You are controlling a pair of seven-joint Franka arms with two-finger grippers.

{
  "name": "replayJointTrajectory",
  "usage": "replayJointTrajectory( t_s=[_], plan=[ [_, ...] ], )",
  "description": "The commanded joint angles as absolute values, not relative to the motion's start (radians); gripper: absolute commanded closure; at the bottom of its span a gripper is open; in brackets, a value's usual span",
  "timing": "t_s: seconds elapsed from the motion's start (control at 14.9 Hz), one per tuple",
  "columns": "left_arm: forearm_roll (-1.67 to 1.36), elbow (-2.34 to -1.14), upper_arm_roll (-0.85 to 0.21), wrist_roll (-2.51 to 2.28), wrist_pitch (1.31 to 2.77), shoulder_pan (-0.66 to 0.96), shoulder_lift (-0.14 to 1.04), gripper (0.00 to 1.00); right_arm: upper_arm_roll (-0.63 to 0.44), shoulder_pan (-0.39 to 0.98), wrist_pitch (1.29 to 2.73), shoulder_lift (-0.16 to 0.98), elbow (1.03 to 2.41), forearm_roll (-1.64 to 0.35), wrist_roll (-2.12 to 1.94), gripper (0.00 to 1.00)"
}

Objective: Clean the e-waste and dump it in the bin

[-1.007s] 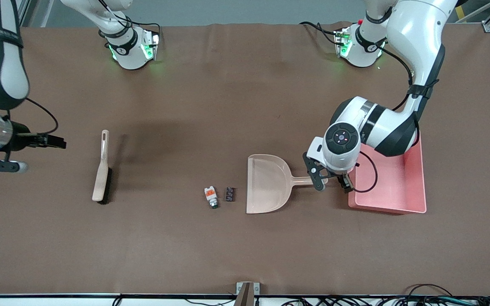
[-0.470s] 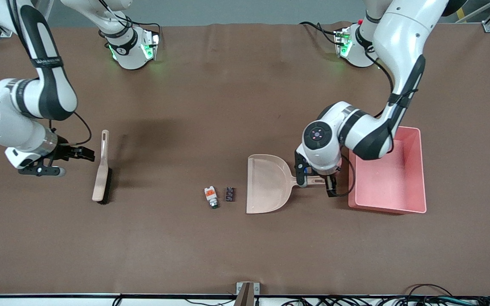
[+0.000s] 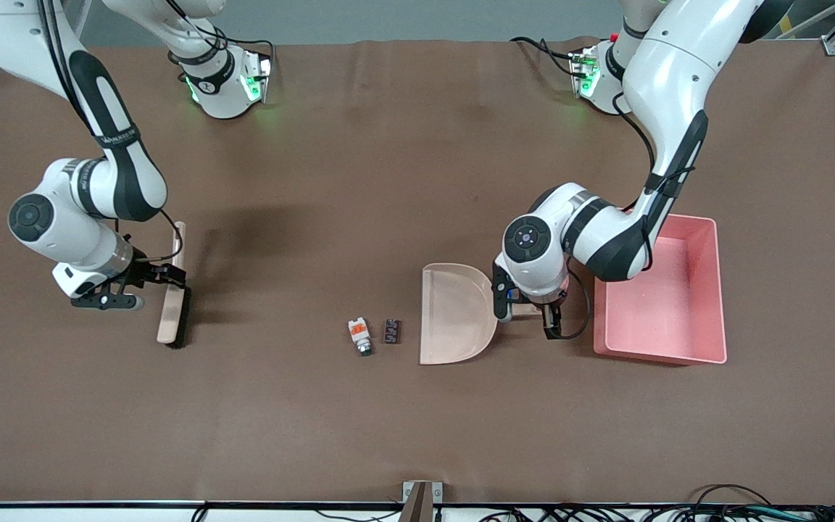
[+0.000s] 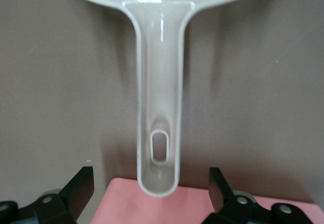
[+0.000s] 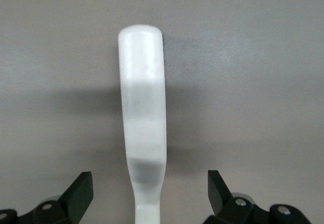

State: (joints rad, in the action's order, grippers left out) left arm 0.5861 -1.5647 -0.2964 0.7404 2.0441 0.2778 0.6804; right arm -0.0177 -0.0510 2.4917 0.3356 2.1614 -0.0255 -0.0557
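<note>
The right gripper grabs the brush's narrow handle [image 3: 179, 243] next, to sweep the e-waste onto the dustpan [image 3: 454, 312].
The e-waste lies on the brown mat as a white-and-orange component [image 3: 359, 336] and a small dark chip [image 3: 391, 330], just off the mouth of the beige dustpan [image 3: 454, 312]. My left gripper [image 3: 544, 313] is open over the end of the dustpan's handle [image 4: 159, 97], one finger on each side and neither touching. The pink bin [image 3: 660, 355] stands right beside that handle end, and its edge [image 4: 167, 211] shows under the left gripper [image 4: 150, 189]. My right gripper [image 3: 171, 276] hangs open over the brush [image 3: 169, 319], and in its wrist view the gripper [image 5: 149, 191] straddles the brush handle [image 5: 143, 107].
The brush lies toward the right arm's end of the table, well apart from the e-waste. Both arm bases [image 3: 222, 80] sit along the table's edge farthest from the front camera. A metal bracket [image 3: 421, 496] is at the edge nearest that camera.
The right arm came down until its open gripper hung over the brush handle. The left hand slid from the bin's edge along the dustpan handle toward the pan. Nothing was grasped.
</note>
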Motion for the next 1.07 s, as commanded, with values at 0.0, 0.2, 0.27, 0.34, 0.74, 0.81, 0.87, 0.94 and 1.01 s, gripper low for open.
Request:
replayJointTrajectory(
  t_s=[0.0,0.2,0.27,0.34,0.74,0.81,0.87,0.94,1.01],
  plan=[
    [0.577,-1.500,-0.296,0.668,2.040,0.336,0.736,0.00,-0.015,-0.051,2.523,0.357,2.166,-0.046,-0.069,0.00],
    [0.581,-1.460,-0.295,0.676,2.042,0.344,0.787,0.01,-0.014,-0.051,2.523,0.368,2.166,-0.046,-0.069,0.00],
    [0.580,-1.445,-0.296,0.675,2.042,0.345,0.802,0.03,-0.012,-0.051,2.523,0.370,2.166,-0.046,-0.068,0.01],
    [0.581,-1.427,-0.295,0.673,2.042,0.353,0.810,0.03,-0.009,-0.051,2.523,0.370,2.167,-0.048,-0.067,0.03],
    [0.563,-1.396,-0.296,0.695,2.042,0.367,0.815,0.16,-0.002,-0.052,2.525,0.373,2.169,-0.049,-0.069,0.28],
    [0.561,-1.396,-0.296,0.699,2.042,0.367,0.815,0.16,-0.002,-0.054,2.528,0.374,2.169,-0.049,-0.069,0.32],
    [0.561,-1.396,-0.296,0.699,2.042,0.368,0.815,0.16,-0.002,-0.054,2.537,0.379,2.169,-0.049,-0.069,0.35],
    [0.561,-1.396,-0.298,0.699,2.043,0.380,0.816,0.17,-0.002,-0.055,2.537,0.383,2.169,-0.049,-0.071,0.38],
    [0.560,-1.396,-0.298,0.699,2.058,0.385,0.818,0.17,-0.002,-0.055,2.537,0.383,2.168,-0.049,-0.071,0.41]
  ],
)
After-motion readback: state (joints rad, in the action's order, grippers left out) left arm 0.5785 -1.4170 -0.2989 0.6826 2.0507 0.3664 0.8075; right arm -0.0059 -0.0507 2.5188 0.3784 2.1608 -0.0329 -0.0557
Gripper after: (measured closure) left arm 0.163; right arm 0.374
